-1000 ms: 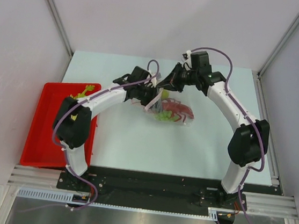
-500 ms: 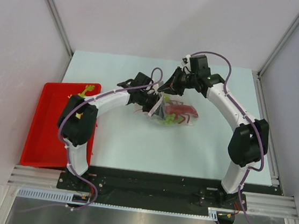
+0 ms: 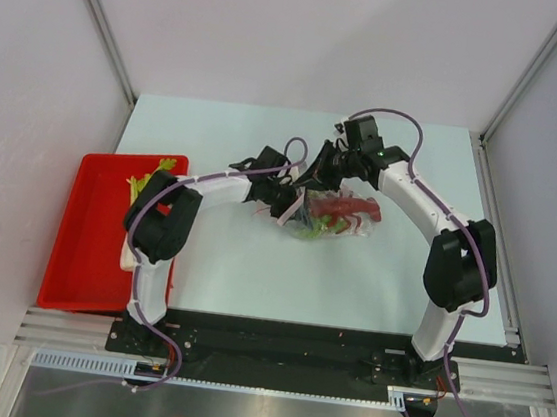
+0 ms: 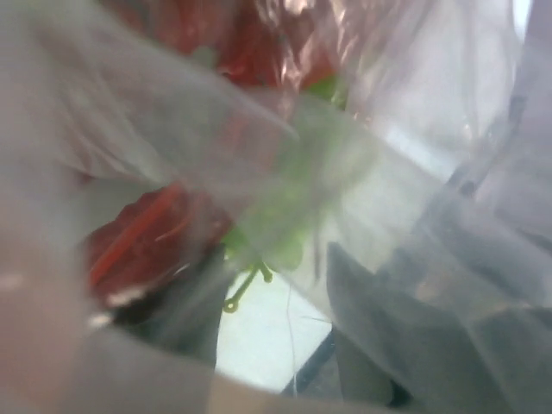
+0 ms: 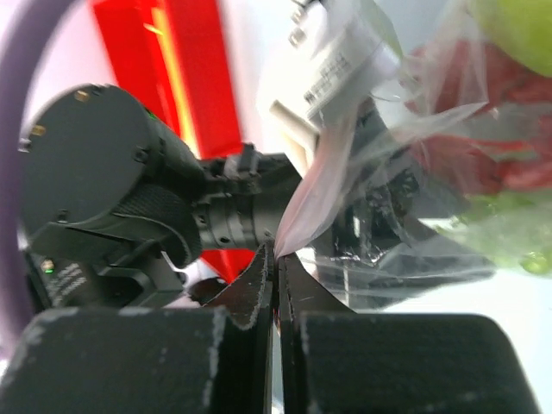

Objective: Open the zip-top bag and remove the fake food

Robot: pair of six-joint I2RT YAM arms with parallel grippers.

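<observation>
I will next use my left gripper to grab the green grapes by their stem end near the bag's opening (image 4: 252, 277). Then I can pull them free of the lobster.
The zip-top bag (image 3: 336, 218) lies crinkled at mid-table, holding fake food: a red lobster (image 3: 347, 205) and green grapes (image 3: 309, 228). My right gripper (image 3: 314, 178) is shut on the bag's pinkish rim (image 5: 315, 194), holding it up. My left gripper (image 3: 287, 202) is at the bag's mouth. In its wrist view its dark fingers (image 4: 172, 302) stand apart behind blurred plastic, with the lobster (image 4: 138, 241) and a green grape stem (image 4: 246, 285) just ahead and nothing held. The right wrist view shows a yellow-green pear (image 5: 517, 26) inside the bag.
A red tray (image 3: 83, 247) sits at the table's left edge, with a yellow-green toy (image 3: 146, 177) at its far corner, partly behind my left arm. Grey walls and metal rails close in the table on three sides.
My left arm has reached further right into the bag's mouth, and its jaws have spread wider. The bag has shifted slightly right. My right gripper keeps its pinch on the rim.
</observation>
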